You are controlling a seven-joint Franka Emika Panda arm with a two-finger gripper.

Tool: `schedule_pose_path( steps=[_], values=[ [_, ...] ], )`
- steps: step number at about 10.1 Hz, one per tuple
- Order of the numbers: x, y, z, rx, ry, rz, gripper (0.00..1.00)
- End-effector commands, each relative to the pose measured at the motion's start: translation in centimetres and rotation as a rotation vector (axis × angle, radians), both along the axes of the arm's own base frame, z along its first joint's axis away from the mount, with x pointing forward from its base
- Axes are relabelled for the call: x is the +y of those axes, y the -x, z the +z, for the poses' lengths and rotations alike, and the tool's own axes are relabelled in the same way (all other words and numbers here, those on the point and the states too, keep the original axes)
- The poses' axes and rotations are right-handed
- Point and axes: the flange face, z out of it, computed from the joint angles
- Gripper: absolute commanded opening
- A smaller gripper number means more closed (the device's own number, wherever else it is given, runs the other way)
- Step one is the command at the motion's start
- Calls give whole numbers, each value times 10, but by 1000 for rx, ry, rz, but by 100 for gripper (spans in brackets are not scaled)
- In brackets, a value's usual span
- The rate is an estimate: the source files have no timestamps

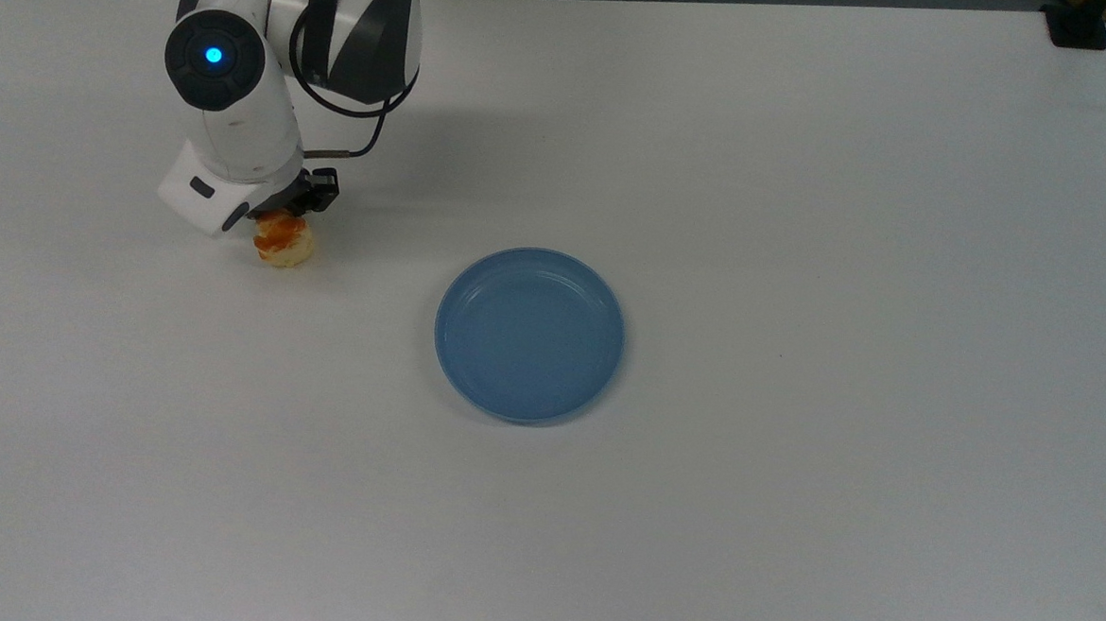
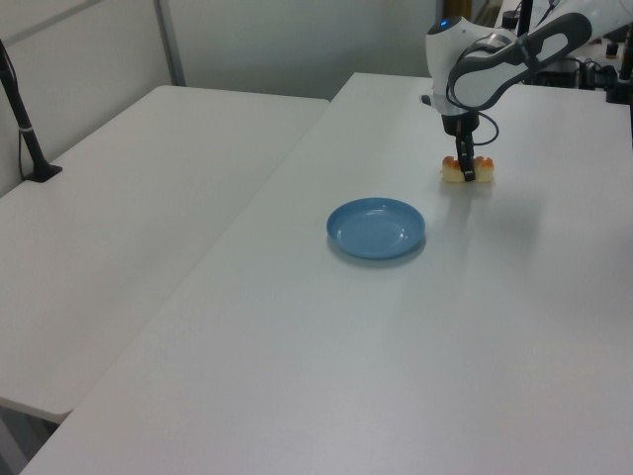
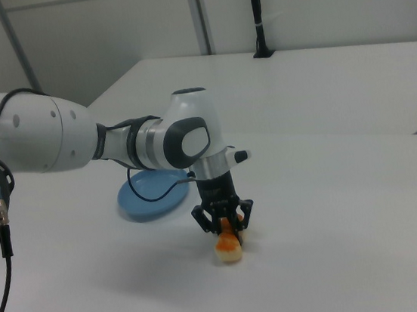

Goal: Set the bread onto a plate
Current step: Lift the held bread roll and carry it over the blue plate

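The roll is already held by its middle [image 2: 477, 171] in my gripper and needs to be lifted next. Then my gripper will put the bread on the blue plate [image 2: 376, 229].
The bread [image 1: 284, 243] lies on the white table at the top view's left, its far end hidden under my wrist. In the right view my gripper [image 3: 225, 227] points straight down over the bread [image 3: 230, 248]. It is closed on the bread, with one finger on each side of the roll's middle. The left view shows the gripper [image 2: 468, 170] low across the middle of the bread [image 2: 455, 174]. The blue plate [image 1: 529, 334] sits empty to the right of the bread in the top view, about a plate's width away. It also shows as the plate [image 2: 376, 229] and the plate [image 3: 142, 206].
The white table [image 1: 804, 220] stretches wide around the plate. A black clamp [image 1: 1079, 26] sits at its far right corner in the top view. In the left view a second white table [image 2: 129, 198] adjoins it, with a black post [image 2: 22, 119] on it.
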Motion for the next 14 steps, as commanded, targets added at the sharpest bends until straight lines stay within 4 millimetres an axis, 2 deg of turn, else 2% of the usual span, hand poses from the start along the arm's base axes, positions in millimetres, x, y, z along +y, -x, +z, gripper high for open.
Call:
schedule_pose_path(
  steps=[1, 2, 3, 5, 6, 7, 9, 10, 12, 14],
  values=[
    [4, -17, 46, -100, 0, -9, 36],
    [35, -36, 67, -164, -33, -27, 36],
    [66, -49, 78, -209, -36, -71, 36],
    [147, -61, 88, -252, -41, -115, 36],
    [190, -65, 83, -263, -57, -153, 37],
    [224, -69, 82, -271, -82, -174, 37],
    [281, -70, 55, -249, -79, -192, 40],
    [288, -77, 41, -245, -77, -231, 44],
    [290, -81, 32, -240, -73, -246, 54],
    [290, -80, 27, -236, -68, -278, 100]
  ],
)
